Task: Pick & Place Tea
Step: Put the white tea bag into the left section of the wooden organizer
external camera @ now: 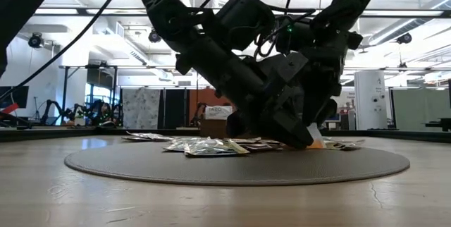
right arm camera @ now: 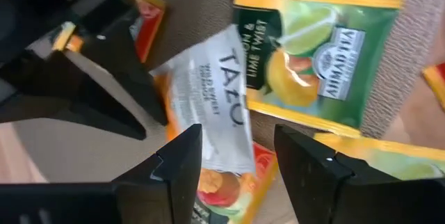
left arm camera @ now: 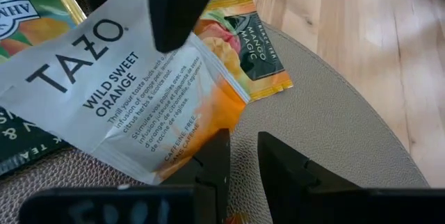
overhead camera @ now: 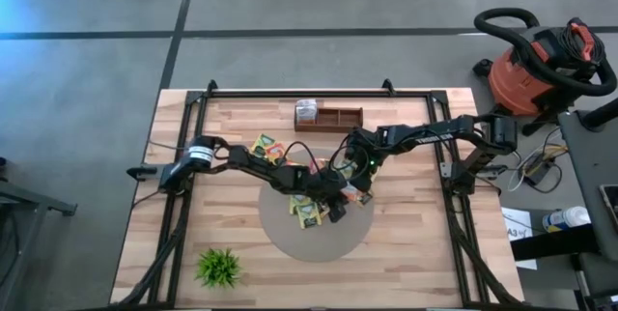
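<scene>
Next, my right gripper picks up the Tazo sachet by its white edge (right arm camera: pixel 233 163) beside the O to place the sachet in the brown tray.
Several flat tea sachets (overhead camera: pixel 301 205), mostly yellow-green with a few orange, lie in a loose heap on a round grey mat (overhead camera: pixel 314 239). Both grippers meet over the heap's right side. A white and orange Tazo sachet (left arm camera: pixel 132 85) is tilted up on its orange end, with its white end raised. My left gripper (left arm camera: pixel 243 158) is open by a narrow gap just off that sachet's orange edge. My right gripper (right arm camera: pixel 238 154) is part open, its fingers standing either side of the sachet's (right arm camera: pixel 212 106) other end. In the low view the two grippers (external camera: pixel 299 132) overlap low over the mat. My left gripper has one finger (left arm camera: pixel 212 161) right at the Tazo sachet's orange edge (left arm camera: pixel 208 123), with bare mat showing in the gap between the fingers; whether it touches I cannot tell. My right gripper comes slanting from above with one finger (left arm camera: pixel 177 8) over the sachet's printed face (left arm camera: pixel 104 50); whether it touches I cannot tell.
A green lemon-and-lime sachet (right arm camera: pixel 316 57) and an orange mango one (left arm camera: pixel 247 50) lie beside the Tazo one. A brown tray (overhead camera: pixel 340 116) with white Tazo sachets in it sits near the far edge. A small green plant (overhead camera: pixel 220 266) stands at the near left.
</scene>
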Controlling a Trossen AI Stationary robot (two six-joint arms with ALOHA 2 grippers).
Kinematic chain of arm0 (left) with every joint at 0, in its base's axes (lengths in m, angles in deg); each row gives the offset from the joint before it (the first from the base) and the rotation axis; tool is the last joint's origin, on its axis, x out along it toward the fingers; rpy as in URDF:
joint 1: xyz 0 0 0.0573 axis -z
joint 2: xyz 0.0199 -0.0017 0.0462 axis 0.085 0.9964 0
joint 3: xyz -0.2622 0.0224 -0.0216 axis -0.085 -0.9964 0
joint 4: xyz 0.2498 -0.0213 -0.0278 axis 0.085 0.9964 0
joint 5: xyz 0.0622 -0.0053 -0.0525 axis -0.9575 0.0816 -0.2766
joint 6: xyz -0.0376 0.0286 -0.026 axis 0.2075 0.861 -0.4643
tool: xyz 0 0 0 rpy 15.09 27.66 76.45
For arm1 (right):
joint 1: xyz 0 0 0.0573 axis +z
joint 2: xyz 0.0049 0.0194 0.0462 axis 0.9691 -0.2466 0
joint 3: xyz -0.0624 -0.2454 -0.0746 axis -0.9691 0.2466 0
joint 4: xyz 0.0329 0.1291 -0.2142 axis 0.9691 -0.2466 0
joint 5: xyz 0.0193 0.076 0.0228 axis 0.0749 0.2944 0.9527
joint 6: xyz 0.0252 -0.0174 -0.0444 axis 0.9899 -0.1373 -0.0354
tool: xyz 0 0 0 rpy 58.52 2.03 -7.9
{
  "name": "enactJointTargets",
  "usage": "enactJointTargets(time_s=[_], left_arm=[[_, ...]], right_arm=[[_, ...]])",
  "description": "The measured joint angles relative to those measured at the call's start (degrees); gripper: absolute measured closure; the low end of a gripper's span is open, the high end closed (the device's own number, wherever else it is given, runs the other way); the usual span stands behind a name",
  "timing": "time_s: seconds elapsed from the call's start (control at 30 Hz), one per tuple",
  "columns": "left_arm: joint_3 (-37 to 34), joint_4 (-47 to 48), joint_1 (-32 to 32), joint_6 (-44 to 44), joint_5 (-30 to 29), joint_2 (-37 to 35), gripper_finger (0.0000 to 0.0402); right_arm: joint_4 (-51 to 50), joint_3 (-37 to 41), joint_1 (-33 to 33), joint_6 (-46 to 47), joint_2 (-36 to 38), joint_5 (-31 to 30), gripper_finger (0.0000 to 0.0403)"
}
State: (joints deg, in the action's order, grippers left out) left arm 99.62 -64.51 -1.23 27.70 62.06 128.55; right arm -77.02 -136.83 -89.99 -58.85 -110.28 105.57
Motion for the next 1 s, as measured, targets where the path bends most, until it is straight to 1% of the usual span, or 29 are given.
enactJointTargets(time_s=[0.1, 0.2, 0.33, 0.57, 0.6, 0.7, 0.77, 0.87, 1.0], left_arm=[[0.0, -0.2, -0.1, 0.0, -0.3, 0.1, 0.0324], [-0.1, -1.2, -0.4, 0.1, -0.8, 0.2, 0.0324], [-0.1, -1.8, -0.7, 0.1, -1.1, 0.2, 0.0324], [-0.2, -1.1, -0.8, 0.9, -2.1, -0.9, 0.0324], [-0.3, -0.2, -0.8, 0.9, -2.3, -1.5, 0.0324], [-0.4, 1.3, -0.6, 0.9, -3.1, -4.6, 0.0324], [-0.4, 3.1, -0.4, 0.7, -5.2, -7.8, 0.0324], [-0.3, 9.0, -0.1, 0.7, -11.1, -13.0, 0.0324], [-0.3, 18.6, 1.1, 0.7, -20.3, -21.3, 0.0324]], right_arm=[[0.7, 0.0, 0.0, -1.2, 0.0, 1.7, 0.0230], [0.8, 0.0, 0.0, -1.8, 0.0, 2.3, 0.0248], [0.8, 0.0, 0.0, -2.7, 0.0, 2.9, 0.0289], [0.4, 0.0, 0.0, -5.4, 1.6, 3.2, 0.0379], [0.0, -0.2, 0.0, -6.1, 2.4, 3.0, 0.0387], [-1.7, -2.6, 0.0, -8.0, 5.0, 0.1, 0.0392], [-3.5, -5.2, -0.4, -9.9, 6.7, -3.2, 0.0394], [-5.7, -10.4, -1.6, -14.4, 7.7, -7.8, 0.0394], [-6.7, -18.4, -5.0, -18.7, 5.5, -9.4, 0.0394]])
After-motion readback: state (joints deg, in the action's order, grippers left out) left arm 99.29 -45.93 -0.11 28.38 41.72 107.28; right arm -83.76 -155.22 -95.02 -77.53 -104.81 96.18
